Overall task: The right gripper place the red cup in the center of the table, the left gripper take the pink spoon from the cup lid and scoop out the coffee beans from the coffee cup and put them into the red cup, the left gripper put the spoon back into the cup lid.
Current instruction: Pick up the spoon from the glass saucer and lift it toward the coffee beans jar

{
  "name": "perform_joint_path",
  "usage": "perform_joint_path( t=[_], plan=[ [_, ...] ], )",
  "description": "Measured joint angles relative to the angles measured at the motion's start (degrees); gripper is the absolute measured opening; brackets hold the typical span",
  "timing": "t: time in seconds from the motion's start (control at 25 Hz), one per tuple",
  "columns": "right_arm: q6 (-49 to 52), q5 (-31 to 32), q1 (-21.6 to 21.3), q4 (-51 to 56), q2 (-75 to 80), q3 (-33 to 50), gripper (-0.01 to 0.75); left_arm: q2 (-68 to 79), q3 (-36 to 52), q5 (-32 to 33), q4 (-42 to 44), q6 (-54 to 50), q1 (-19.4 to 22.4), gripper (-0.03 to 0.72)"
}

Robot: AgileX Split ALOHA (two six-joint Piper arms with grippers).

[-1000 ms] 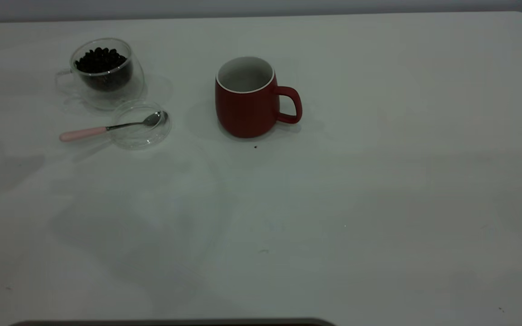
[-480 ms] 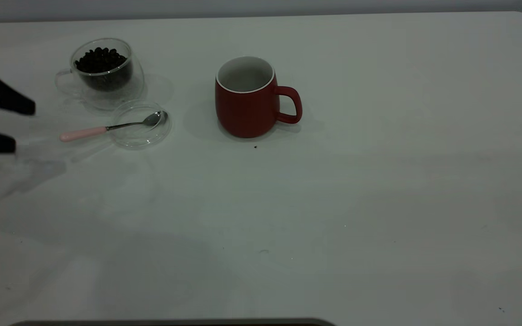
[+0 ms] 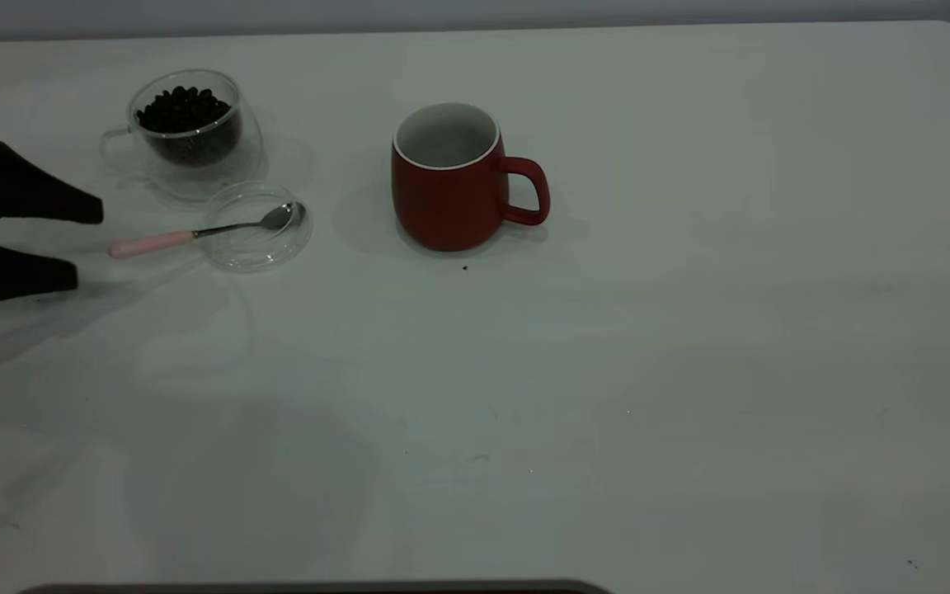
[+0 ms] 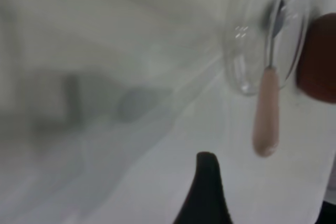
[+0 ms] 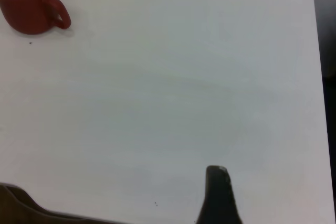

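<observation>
It isn't time to close on the spoon yet: my left gripper's fingers stop short of the pink handle's end (image 3: 121,248) (image 4: 265,145), so the gripper should first move toward the spoon's handle.
The red cup (image 3: 450,177) stands upright and empty near the table's (image 3: 689,346) middle, handle to the right. It also shows in the right wrist view (image 5: 29,3). The glass coffee cup (image 3: 186,136) holds coffee beans (image 3: 185,109) at the far left. In front of it the pink spoon (image 3: 195,233) rests with its bowl in the cup lid (image 3: 256,247) and its handle pointing left. My left gripper (image 3: 89,245) is open just left of the handle's end, apart from it. In the left wrist view the gripper (image 4: 268,192) faces the spoon handle (image 4: 265,114). My right gripper (image 5: 265,203) is open and empty, far from the cup.
A tiny dark speck (image 3: 465,267) lies in front of the red cup. The table's right edge (image 5: 315,77) runs close to the right gripper. A dark strip (image 3: 318,587) lies along the near edge.
My left gripper has come in from the left edge and moved right, toward the end of the spoon handle. The cups, lid and spoon have not moved.
</observation>
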Motion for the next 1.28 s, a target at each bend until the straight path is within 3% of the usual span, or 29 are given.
perform_joint_path(
  t=[0.72,1.28],
  plan=[
    [0.0,0.0,0.0,0.0,0.0,0.0,0.590,4.8,-0.1,2.8,-13.8,7.2,-5.4,0.667],
    [0.0,0.0,0.0,0.0,0.0,0.0,0.590,5.0,-0.1,5.4,-14.7,7.5,-5.8,0.333]
  ],
)
